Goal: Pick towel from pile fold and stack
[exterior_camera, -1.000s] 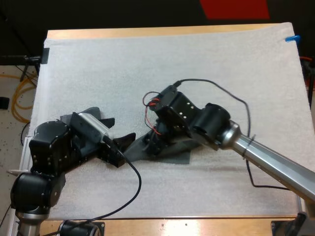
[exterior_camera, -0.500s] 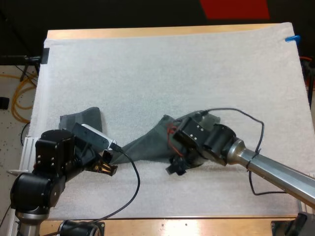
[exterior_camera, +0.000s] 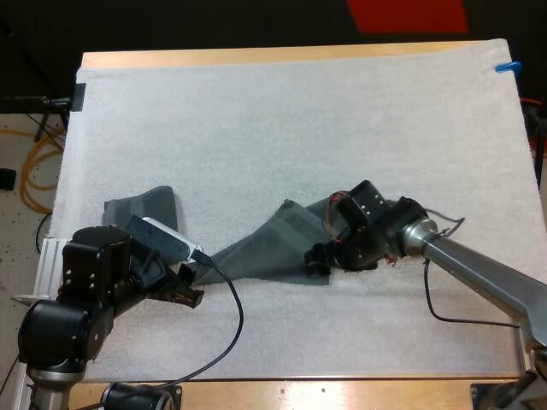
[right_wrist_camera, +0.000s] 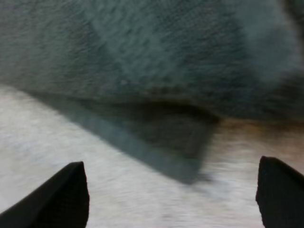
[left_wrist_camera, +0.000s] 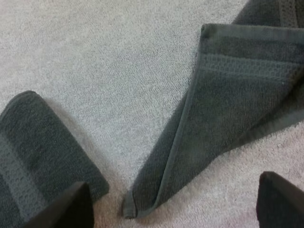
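I should grab the dark grey-green towel (exterior_camera: 273, 243) next with my right gripper, by its hemmed corner (exterior_camera: 326, 280), to spread the towel out for folding.
A dark grey-green towel (exterior_camera: 273, 243) lies stretched in a long diagonal band across the mat's middle. Its narrow corner (left_wrist_camera: 137, 206) rests on the mat between the fingers of my left gripper (left_wrist_camera: 173, 192), which stands open above it without touching. My left gripper (exterior_camera: 186, 289) sits at the band's near-left tip. My right gripper (exterior_camera: 320, 256) hovers at the band's near edge, on its wider right part. Its fingers are apart, and a folded towel corner (right_wrist_camera: 187, 142) lies just beyond them; this right gripper (right_wrist_camera: 171, 171) holds nothing. A second dark towel (exterior_camera: 141, 207) lies by my left arm, its rounded edge (left_wrist_camera: 33, 152) beside the left finger.
The white mat (exterior_camera: 282, 120) stretches bare and wide toward the far side of the table. A strip of bare mat (exterior_camera: 342, 333) runs along the near edge. My left arm covers part of the second towel.
The two grippers, close together over a bunched towel a second ago, have drawn apart. The towel now lies pulled out in a long band. The right gripper shifted right, and the left pulled back toward the near left.
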You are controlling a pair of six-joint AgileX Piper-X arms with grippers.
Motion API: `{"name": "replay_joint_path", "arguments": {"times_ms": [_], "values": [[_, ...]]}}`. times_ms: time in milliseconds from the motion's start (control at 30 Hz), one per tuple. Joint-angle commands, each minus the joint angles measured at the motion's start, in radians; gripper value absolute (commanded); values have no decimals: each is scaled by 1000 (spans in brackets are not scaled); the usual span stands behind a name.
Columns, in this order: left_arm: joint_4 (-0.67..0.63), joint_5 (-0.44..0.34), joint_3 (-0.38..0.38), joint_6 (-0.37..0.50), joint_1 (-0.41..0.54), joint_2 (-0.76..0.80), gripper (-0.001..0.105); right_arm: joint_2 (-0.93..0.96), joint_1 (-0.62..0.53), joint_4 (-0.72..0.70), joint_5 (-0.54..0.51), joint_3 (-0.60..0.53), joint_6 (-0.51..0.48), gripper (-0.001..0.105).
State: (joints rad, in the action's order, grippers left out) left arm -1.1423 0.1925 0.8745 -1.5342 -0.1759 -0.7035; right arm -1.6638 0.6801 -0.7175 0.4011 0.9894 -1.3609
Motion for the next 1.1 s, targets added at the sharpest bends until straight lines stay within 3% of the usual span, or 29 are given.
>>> {"name": "replay_joint_path", "arguments": {"times_ms": [0,333,500,600,833,1000,1067], "values": [[4,-10,0,6,-3,4,67,-8,-2,17,65,-1,14,71],[4,22,0,6,-3,4,67,-103,1,72,121,-1,58,71],[4,29,0,6,-3,4,67,-135,1,141,186,-1,147,70],[4,29,0,6,-3,4,67,-158,1,142,188,-1,154,55],[3,29,0,6,-3,4,67,-161,1,124,158,-1,105,1],[3,29,0,6,-3,4,67,-132,1,51,132,-1,10,0],[3,33,0,6,-3,1,67,-98,1,5,75,-1,-36,0]]}}
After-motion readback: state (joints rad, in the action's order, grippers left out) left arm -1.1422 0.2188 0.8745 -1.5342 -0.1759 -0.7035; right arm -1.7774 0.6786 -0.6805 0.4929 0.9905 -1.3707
